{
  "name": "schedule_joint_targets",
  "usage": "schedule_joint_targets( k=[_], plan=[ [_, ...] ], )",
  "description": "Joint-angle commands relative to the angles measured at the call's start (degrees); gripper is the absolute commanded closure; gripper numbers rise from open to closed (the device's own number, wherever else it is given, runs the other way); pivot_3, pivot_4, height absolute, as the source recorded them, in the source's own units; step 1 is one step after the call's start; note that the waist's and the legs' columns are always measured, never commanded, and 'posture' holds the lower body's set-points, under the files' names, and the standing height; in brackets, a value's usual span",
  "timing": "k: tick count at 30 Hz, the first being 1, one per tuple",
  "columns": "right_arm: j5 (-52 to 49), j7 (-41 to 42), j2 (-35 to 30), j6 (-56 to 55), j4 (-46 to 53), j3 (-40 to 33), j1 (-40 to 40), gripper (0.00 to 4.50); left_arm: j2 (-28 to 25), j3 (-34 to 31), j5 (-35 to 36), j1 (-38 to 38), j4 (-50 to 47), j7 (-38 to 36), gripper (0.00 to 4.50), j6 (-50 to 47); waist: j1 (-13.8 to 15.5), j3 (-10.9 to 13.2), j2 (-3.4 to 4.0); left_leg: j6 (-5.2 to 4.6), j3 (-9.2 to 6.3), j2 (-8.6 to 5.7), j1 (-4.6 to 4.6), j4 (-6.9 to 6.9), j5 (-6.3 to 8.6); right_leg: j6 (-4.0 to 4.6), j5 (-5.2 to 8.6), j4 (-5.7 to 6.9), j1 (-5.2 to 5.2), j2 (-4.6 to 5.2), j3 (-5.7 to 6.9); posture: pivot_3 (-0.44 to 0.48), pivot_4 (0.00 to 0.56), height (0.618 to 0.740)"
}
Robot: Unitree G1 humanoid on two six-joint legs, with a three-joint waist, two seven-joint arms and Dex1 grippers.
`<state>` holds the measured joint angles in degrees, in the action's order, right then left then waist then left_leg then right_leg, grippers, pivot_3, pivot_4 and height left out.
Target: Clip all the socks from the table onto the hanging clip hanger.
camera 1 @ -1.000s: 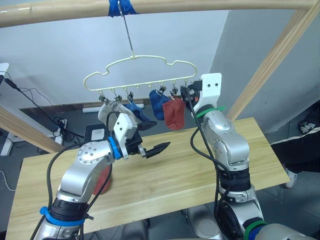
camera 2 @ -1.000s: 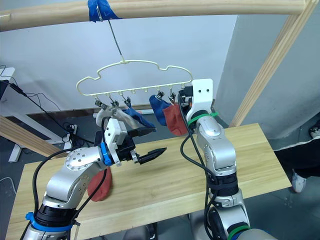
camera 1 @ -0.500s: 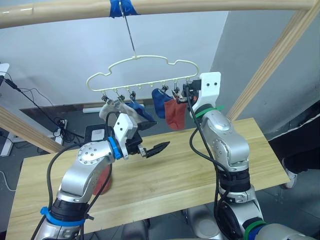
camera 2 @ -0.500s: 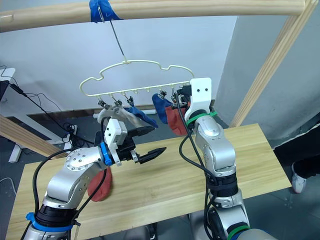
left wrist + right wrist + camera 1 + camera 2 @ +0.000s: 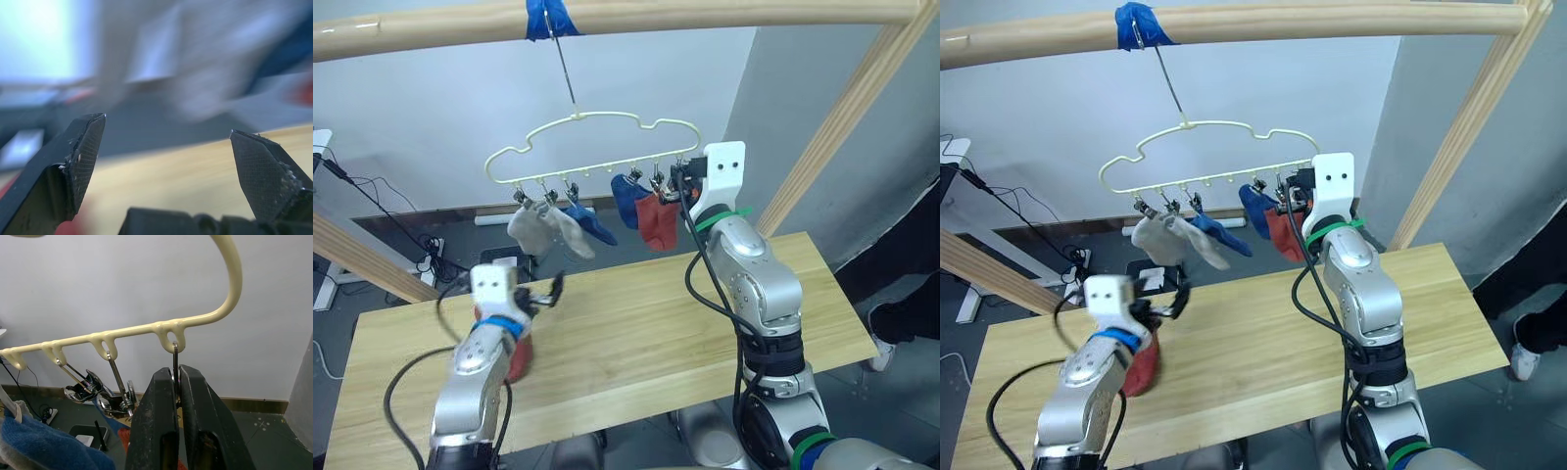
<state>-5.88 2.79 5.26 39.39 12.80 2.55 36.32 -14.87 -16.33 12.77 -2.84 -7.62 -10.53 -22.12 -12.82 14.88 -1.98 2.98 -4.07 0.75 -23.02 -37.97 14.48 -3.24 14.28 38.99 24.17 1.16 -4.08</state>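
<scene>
The cuff of the rust-red sock should stay free to clip onto the hanger, so next my left gripper will grab the sock by its leg just below the cuff point(image 5: 520, 354).
The cream clip hanger point(image 5: 590, 119) hangs from the top pole. On its clips hang two grey socks point(image 5: 536, 229), two blue socks point(image 5: 627, 199) and one rust-red sock point(image 5: 658, 221). My right gripper point(image 5: 175, 373) is raised at the hanger's right end, shut on the wire of the end clip point(image 5: 175, 355). Another rust-red sock point(image 5: 520, 358) lies on the table point(image 5: 636, 333), partly hidden by my left arm. My left gripper point(image 5: 166, 147) hovers low over the table's left part with its fingers point(image 5: 80, 156) wide open and nothing between them.
A round wooden pole point(image 5: 705, 12) runs across the top, with blue tape point(image 5: 548, 15) holding the hook. Slanted poles stand at the right point(image 5: 842, 127) and the left point(image 5: 352, 255). Cables and a power strip lie on the floor behind the table.
My left arm has drawn back to the left and down, away from the hanging socks, and its gripper still points forward and to the right. The right arm has not moved.
</scene>
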Motion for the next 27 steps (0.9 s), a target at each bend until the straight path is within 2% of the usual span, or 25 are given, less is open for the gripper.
schedule_joint_targets(
  k=[1, 6, 14, 18, 21, 23, 27],
  plan=[
    [-0.75, 0.44, -0.03, -0.45, 2.92, 0.76, 0.08, 4.47, 0.32, -3.45, 1.19, 0.17, 1.45, 2.53, 0.0, -1.0, 0.26, -0.01, -0.01, -0.01, -0.01, 0.0, 0.0, 0.0, -0.01, 0.0, 0.0, 0.01, 0.0, 0.0, 0.01, -0.254, 0.195, 0.74],
    [-0.8, 0.82, -0.31, 0.08, 3.14, 1.05, 0.08, 4.47, -0.31, -6.1, 0.18, 3.35, 10.39, 6.72, 0.0, -2.41, 0.27, -0.1, -0.06, -0.03, -0.01, -0.04, 0.01, -0.06, -0.03, 0.0, 0.0, 0.0, -0.06, 0.0, 0.02, -0.255, 0.198, 0.74],
    [-0.78, 1.13, -0.62, 1.11, 3.81, 1.36, 0.0, 4.47, -0.17, -6.16, 1.61, 8.72, 19.79, 7.14, 0.0, -2.86, 0.16, -0.13, -0.05, -0.03, -0.02, -0.02, 0.01, -0.01, -0.03, 0.01, -0.01, 0.0, -0.05, 0.0, 0.02, -0.267, 0.204, 0.74],
    [-0.82, 1.17, -0.7, 1.51, 4.23, 1.47, -0.13, 4.47, -0.34, -6.14, 1.68, 9.46, 21.43, 7.55, 0.0, -3.66, 0.14, -0.14, -0.04, -0.03, -0.01, -0.02, 0.03, -0.01, -0.03, 0.01, -0.01, 0.0, -0.06, 0.0, 0.02, -0.27, 0.204, 0.74],
    [-0.83, 1.2, -0.7, 1.76, 4.35, 1.51, -0.14, 4.5, -0.5, -5.72, 1.14, 8.88, 21.84, 8.11, 0.54, -4.62, 0.13, -0.24, 0.02, -0.03, -0.01, -0.02, 0.06, -0.01, -0.03, 0.02, -0.01, 0.01, -0.07, 0.0, 0.02, -0.27, 0.204, 0.74],
    [-0.85, 1.24, -0.69, 1.91, 4.39, 1.53, -0.16, 4.5, -0.55, -5.38, 1.05, 8.59, 21.83, 7.85, 1.08, -4.59, 0.12, -0.36, 0.08, -0.03, -0.01, -0.02, 0.06, -0.01, -0.03, 0.02, -0.01, 0.01, -0.07, -0.01, 0.01, -0.27, 0.204, 0.74],
    [-0.83, 1.26, -0.62, 2.07, 4.39, 1.67, -0.25, 4.5, -0.63, -4.68, 0.78, 7.8, 21.22, 7.14, 1.69, -4.29, 0.12, -0.47, 0.12, -0.03, 0.01, -0.02, 0.08, -0.01, -0.03, 0.01, -0.01, 0.01, -0.08, 0.0, -0.01, -0.271, 0.209, 0.74]
  ],
)
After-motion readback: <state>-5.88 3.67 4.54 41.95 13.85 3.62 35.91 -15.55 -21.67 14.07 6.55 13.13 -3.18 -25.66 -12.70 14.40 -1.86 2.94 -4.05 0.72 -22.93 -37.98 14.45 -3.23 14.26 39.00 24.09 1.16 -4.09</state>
